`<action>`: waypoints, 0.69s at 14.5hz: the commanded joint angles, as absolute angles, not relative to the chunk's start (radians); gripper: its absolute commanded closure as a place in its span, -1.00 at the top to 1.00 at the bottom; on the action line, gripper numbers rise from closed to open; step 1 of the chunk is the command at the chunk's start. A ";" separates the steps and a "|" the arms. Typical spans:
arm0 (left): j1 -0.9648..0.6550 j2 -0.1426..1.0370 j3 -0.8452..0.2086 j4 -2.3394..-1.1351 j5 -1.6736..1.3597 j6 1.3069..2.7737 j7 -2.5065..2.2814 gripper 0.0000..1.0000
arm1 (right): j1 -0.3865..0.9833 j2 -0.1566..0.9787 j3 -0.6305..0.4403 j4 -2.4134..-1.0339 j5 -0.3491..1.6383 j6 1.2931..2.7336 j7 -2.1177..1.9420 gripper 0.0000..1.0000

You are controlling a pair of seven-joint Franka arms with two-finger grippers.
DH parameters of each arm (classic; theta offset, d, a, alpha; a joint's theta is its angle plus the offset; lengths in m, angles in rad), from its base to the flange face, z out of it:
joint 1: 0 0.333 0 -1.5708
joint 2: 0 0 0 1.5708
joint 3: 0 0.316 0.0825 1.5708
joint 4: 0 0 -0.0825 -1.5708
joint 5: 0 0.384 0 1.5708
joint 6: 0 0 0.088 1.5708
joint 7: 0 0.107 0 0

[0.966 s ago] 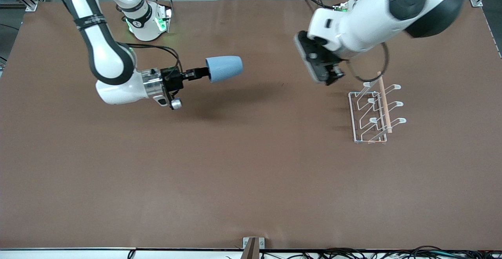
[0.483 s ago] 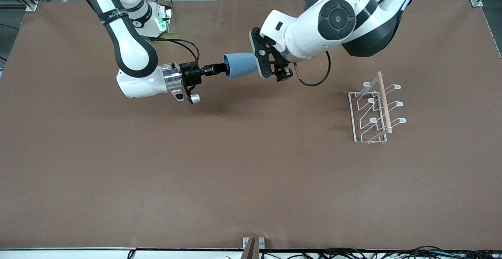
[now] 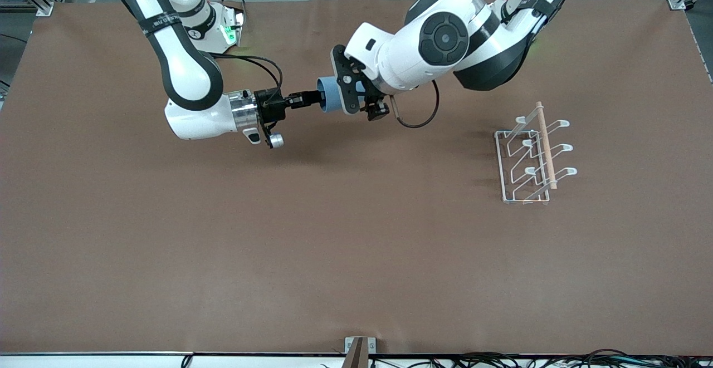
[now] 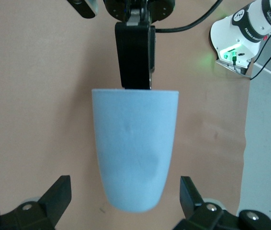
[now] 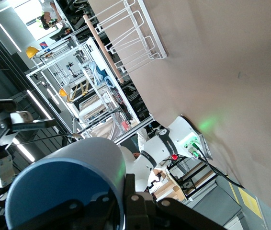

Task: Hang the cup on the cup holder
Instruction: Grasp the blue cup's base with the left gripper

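Observation:
I need to grab the cup with my left gripper next, holding it by its base [image 4: 134, 200], so the cup's open rim stays free to slip over the cup holder.
The light-blue cup [image 3: 327, 94] lies on its side in the air over the table's middle, between the two arms. My right gripper [image 3: 313, 98] is shut on the cup's rim, one finger inside and one outside [image 5: 126, 203]. My left gripper [image 3: 342, 96] is open, with its fingertips on either side of the cup's base and apart from it. In the left wrist view the cup [image 4: 134, 143] hangs between my left gripper's [image 4: 125, 187] fingers. The white wire cup holder [image 3: 532, 156] with its wooden rod stands on the table toward the left arm's end, and it also shows in the right wrist view [image 5: 135, 33].
The right arm's base [image 3: 211, 28] glows green at the table's back edge. A small metal bracket [image 3: 359, 348] sits at the table's edge nearest the front camera, with cables along it. Brown cloth [image 3: 334, 245] covers the table.
The left arm has swung from beside the cup holder toward the right arm, and its open fingers now straddle the cup's base. The right arm shifted the cup slightly toward it, then held still.

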State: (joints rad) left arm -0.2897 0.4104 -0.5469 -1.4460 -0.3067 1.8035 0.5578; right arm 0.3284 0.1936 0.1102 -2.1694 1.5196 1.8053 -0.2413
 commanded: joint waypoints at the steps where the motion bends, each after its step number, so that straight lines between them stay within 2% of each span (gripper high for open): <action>1: -0.308 0.446 -0.548 -1.428 -0.310 1.830 0.571 1.00 | 0.331 0.184 0.109 -2.181 1.558 1.802 -0.250 -0.99; 7: -0.325 0.468 -0.548 -1.445 -0.318 1.845 0.561 1.00 | 0.331 0.184 0.109 -2.181 1.571 1.804 -0.252 -0.98; 8: -0.333 0.469 -0.548 -1.445 -0.319 1.848 0.561 0.93 | 0.333 0.184 0.109 -2.181 1.572 1.804 -0.252 -0.98; 9: -0.340 0.471 -0.548 -1.451 -0.321 1.862 0.566 0.73 | 0.334 0.184 0.109 -2.181 1.572 1.804 -0.252 -0.98; 10: -0.342 0.475 -0.548 -1.463 -0.319 1.870 0.568 0.66 | 0.334 0.184 0.109 -2.181 1.572 1.804 -0.252 -0.98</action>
